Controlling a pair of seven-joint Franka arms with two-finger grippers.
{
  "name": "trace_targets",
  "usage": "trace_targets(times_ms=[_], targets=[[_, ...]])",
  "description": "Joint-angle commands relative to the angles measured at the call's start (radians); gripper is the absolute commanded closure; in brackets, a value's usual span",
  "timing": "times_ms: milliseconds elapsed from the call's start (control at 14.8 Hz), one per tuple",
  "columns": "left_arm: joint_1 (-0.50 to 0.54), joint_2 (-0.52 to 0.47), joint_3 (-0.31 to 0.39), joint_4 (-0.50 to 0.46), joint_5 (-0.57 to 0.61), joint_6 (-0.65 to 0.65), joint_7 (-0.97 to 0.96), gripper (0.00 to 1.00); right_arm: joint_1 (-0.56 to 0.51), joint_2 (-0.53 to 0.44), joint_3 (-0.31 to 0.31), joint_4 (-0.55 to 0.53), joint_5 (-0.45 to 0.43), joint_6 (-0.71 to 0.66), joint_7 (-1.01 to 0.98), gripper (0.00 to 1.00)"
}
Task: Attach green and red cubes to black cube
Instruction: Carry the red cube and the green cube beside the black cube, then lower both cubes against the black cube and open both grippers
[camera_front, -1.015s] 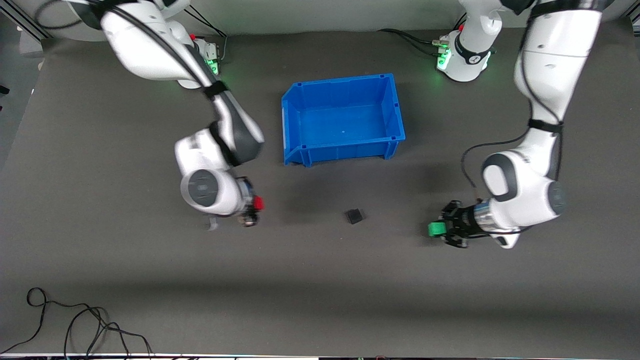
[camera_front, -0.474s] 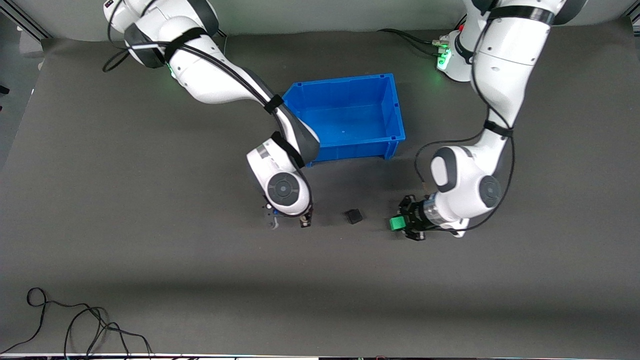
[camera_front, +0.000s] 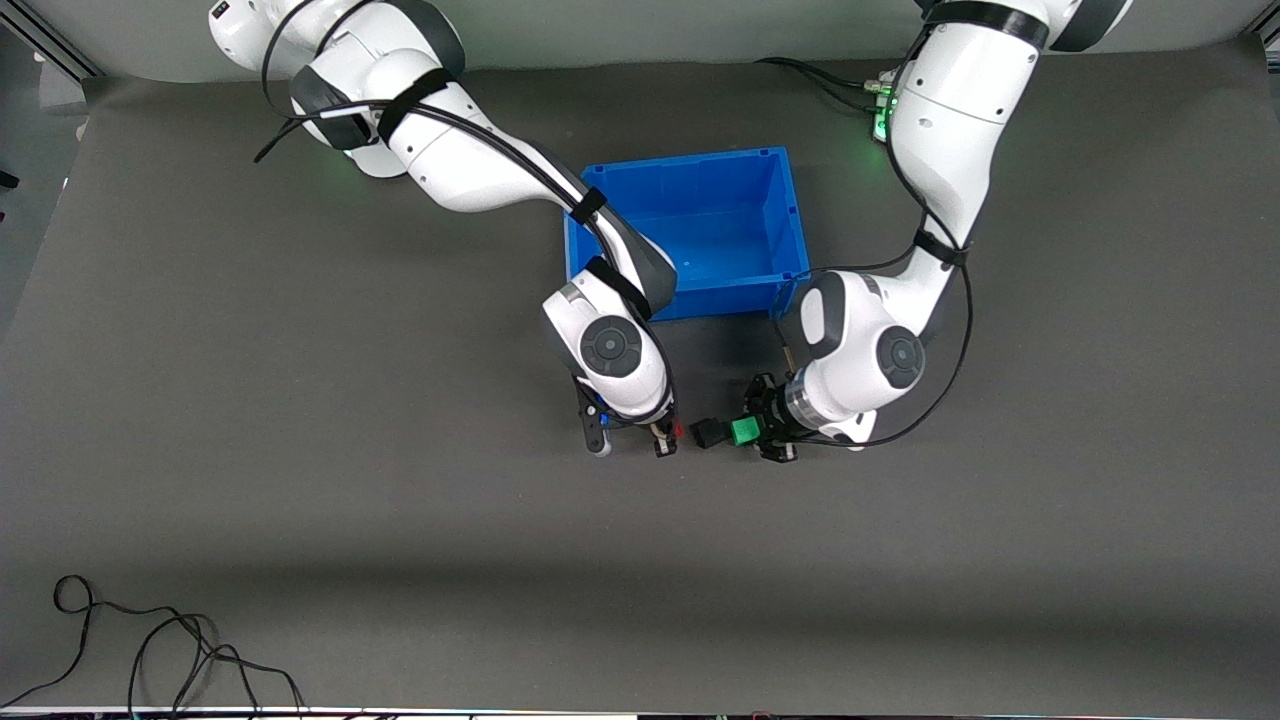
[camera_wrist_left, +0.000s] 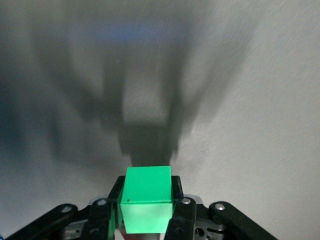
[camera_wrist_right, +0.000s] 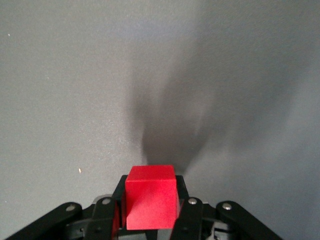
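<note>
A gap separates the black cube and the red cube above the table, so my left gripper should keep hold of the green cube for now and move about 5 cm toward the red cube first. Only then will it be time to let go.
The black cube sits on the dark mat, nearer the front camera than the blue bin. My left gripper is shut on the green cube, which sits right beside the black cube on the left arm's side; I cannot tell whether they touch. In the left wrist view the green cube fills the shut gripper. My right gripper is shut on the red cube, just beside the black cube on the right arm's side. The right wrist view shows the red cube in the shut gripper.
The blue bin stands farther from the front camera than the cubes, partly covered by the right arm. A black cable lies on the mat near the front edge at the right arm's end.
Both arms have swung inward with their cubes. The green cube and the red cube have each closed in on the black cube from either side. The black cube has not moved.
</note>
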Motion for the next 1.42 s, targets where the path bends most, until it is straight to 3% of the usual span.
trace_targets(times_ms=[0,474,541,609,677,812,880,947,1015,1083,1218,1353], targets=[[-0.046,0.031,0.019,0.02,-0.004,0.038,-0.014,0.71,0.019,0.05,-0.014,0.058,-0.04,0.009,0.024,0.8],[-0.071,0.041,0.019,0.045,0.025,0.037,0.004,0.73,0.019,0.064,-0.014,0.055,-0.043,0.065,0.034,0.79],[-0.082,0.042,0.018,0.053,0.025,0.035,0.004,0.73,0.019,0.064,-0.014,0.055,-0.041,0.065,0.037,0.67],[-0.088,0.044,0.018,0.056,0.025,0.037,0.004,0.73,0.019,0.064,-0.014,0.055,-0.043,0.064,0.039,0.23],[-0.089,0.045,0.019,0.057,0.025,0.038,0.004,0.73,0.019,0.064,-0.016,0.052,-0.045,0.064,0.037,0.01],[-0.089,0.048,0.019,0.06,0.025,0.037,0.004,0.72,0.019,0.059,-0.016,0.049,-0.045,0.059,0.033,0.0],[-0.089,0.048,0.019,0.062,0.025,0.037,0.004,0.54,0.017,0.045,-0.016,0.049,-0.046,0.043,0.025,0.0],[-0.089,0.048,0.019,0.062,0.028,0.034,0.009,0.21,0.007,0.022,-0.016,0.044,-0.046,-0.008,0.001,0.0],[-0.089,0.048,0.019,0.062,0.03,0.03,0.021,0.07,0.002,-0.013,-0.017,0.022,-0.043,-0.066,-0.054,0.0],[-0.086,0.047,0.021,0.062,0.03,0.026,0.026,0.0,0.0,-0.071,-0.023,-0.023,-0.043,-0.097,-0.093,0.0],[-0.068,0.039,0.028,0.06,0.03,0.011,0.09,0.0,-0.03,-0.186,-0.063,-0.121,-0.041,-0.102,-0.128,0.0],[-0.016,0.015,0.03,0.056,0.03,-0.055,0.174,0.0,-0.055,-0.266,-0.065,-0.161,-0.041,-0.16,-0.128,0.0]])
